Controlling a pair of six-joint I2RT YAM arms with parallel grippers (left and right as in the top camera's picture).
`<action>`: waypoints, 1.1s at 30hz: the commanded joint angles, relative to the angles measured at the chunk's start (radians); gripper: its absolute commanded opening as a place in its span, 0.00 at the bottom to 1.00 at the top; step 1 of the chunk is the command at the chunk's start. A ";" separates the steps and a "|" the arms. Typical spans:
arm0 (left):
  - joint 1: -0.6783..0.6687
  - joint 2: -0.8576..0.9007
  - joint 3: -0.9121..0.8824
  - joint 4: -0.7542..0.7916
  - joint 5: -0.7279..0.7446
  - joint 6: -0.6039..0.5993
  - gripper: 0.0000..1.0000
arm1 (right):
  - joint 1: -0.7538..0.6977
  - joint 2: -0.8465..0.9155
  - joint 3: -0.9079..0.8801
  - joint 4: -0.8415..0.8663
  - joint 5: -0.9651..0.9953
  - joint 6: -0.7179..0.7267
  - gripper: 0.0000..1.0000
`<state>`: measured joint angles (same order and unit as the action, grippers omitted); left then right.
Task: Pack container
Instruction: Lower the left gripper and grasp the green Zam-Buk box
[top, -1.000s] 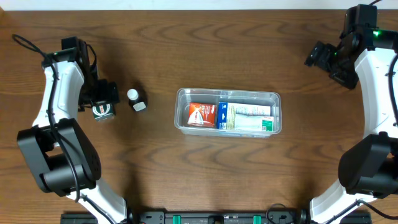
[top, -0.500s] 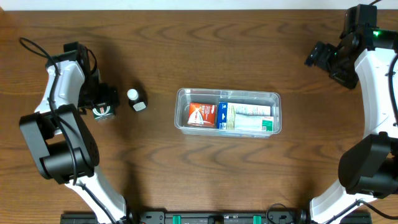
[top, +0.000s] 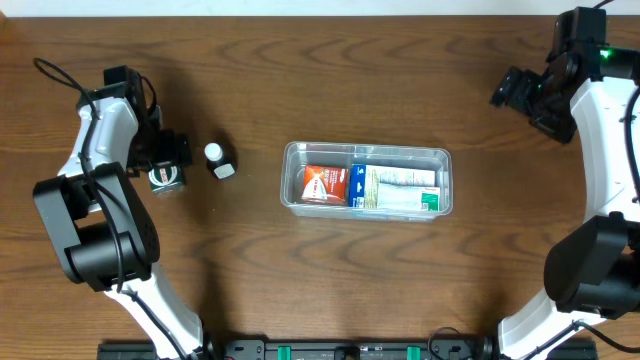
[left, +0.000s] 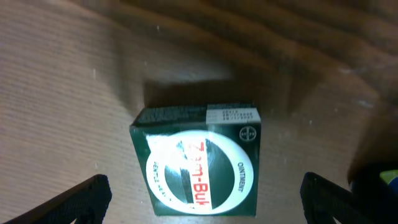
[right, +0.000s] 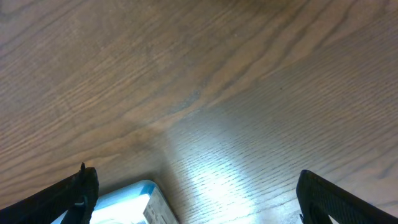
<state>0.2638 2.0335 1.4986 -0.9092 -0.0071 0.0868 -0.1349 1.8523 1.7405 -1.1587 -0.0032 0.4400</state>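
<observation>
My left gripper needs to go lower before it closes on the ointment box, because both fingers are still above the box's sides and wood shows beside each finger.
The clear plastic container (top: 293, 153) lies at the table's middle. It holds a red-and-white box (top: 324, 184) and a blue, white and green box (top: 396, 189). A small dark green ointment box (top: 166, 179) lies at the left, and fills the left wrist view (left: 196, 162). My left gripper (top: 168, 160) hovers over this box with its jaws open wide (left: 199, 202), one on each side, not touching. A small dark bottle with a white cap (top: 218, 160) stands next to it. My right gripper (top: 515, 90) is open and empty at the far right; its view shows the container's corner (right: 134, 199).
Bare wood table surrounds the container. The left arm (top: 105, 130) reaches along the left edge and the right arm (top: 600, 110) along the right edge.
The left arm has come down over the ointment box. The right arm and the container have not moved.
</observation>
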 joint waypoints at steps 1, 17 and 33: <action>0.006 0.013 0.008 0.003 -0.004 0.018 0.98 | -0.002 -0.014 0.018 -0.001 0.007 0.008 0.99; 0.021 0.089 0.008 0.003 -0.005 0.037 0.98 | -0.002 -0.014 0.018 0.000 0.007 0.008 0.99; 0.061 0.110 0.008 0.021 0.000 0.036 0.97 | -0.002 -0.014 0.018 -0.001 0.007 0.008 0.99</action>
<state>0.3294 2.1193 1.4990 -0.8913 -0.0029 0.1104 -0.1349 1.8523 1.7405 -1.1584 -0.0032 0.4400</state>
